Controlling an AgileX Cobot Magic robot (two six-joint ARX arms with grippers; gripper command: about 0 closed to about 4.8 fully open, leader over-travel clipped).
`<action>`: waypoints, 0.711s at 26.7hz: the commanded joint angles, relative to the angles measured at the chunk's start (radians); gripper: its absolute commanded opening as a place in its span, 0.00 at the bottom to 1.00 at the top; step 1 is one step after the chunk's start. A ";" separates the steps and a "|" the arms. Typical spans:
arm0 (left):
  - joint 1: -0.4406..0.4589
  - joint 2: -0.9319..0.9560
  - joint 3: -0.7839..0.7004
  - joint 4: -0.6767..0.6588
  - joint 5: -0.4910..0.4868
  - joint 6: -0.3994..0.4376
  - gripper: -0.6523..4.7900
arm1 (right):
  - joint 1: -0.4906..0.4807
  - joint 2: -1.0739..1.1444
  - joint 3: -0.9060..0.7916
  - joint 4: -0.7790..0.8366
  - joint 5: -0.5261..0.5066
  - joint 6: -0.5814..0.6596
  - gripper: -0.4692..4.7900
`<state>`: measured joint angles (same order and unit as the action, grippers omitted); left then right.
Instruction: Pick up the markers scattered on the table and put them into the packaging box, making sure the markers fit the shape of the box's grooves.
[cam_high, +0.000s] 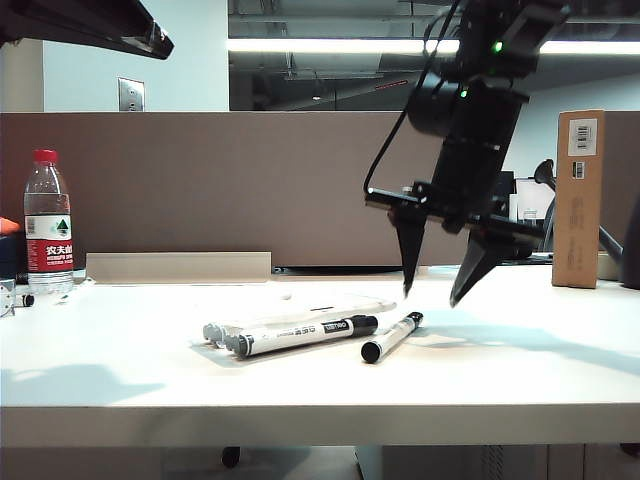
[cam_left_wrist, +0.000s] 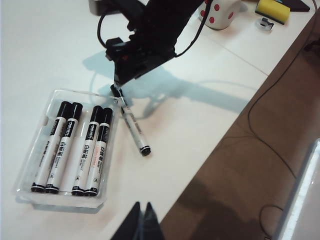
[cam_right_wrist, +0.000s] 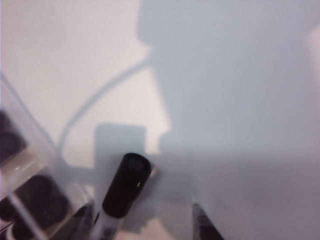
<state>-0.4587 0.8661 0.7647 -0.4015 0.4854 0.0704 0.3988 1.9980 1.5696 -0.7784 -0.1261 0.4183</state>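
The loose marker has to fit into a groove of the packaging box (cam_right_wrist: 32, 195), so my right gripper will next grab the marker by its black cap end (cam_right_wrist: 127, 185).
The clear packaging box (cam_left_wrist: 35, 165) lies on the white table (cam_high: 120, 360) and holds several white markers (cam_left_wrist: 62, 147) with black caps, side by side in its grooves. In the exterior view the box (cam_high: 300, 312) is low and flat, left of centre. One loose marker (cam_high: 392, 336) lies on the table just beside the box's cap end, also visible as marker (cam_left_wrist: 132, 125) and marker (cam_right_wrist: 125, 187). My right gripper (cam_high: 431, 295) hangs open just above this marker's far end, one finger on either side and nothing held. My left gripper (cam_left_wrist: 141, 216) is shut and empty, high over the table's near edge.
A water bottle (cam_high: 48, 225) stands at the far left. A tall brown carton (cam_high: 579, 198) stands at the far right, in front of a brown partition. A white cup with red dots (cam_left_wrist: 220, 12) and a yellow sponge (cam_left_wrist: 272, 10) sit beyond the right arm (cam_left_wrist: 150, 35).
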 joint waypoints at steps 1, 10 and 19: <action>-0.002 0.019 0.004 0.014 -0.020 0.010 0.11 | 0.013 0.032 0.005 0.006 -0.003 0.043 0.57; -0.001 0.031 0.004 0.015 -0.014 0.027 0.11 | 0.032 0.067 0.005 0.023 0.024 0.099 0.47; -0.002 0.031 0.004 0.015 -0.014 0.028 0.11 | 0.035 0.071 0.005 0.004 0.150 0.098 0.24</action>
<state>-0.4587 0.8993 0.7635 -0.4004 0.4675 0.0940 0.4358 2.0598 1.5772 -0.7597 -0.0040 0.5121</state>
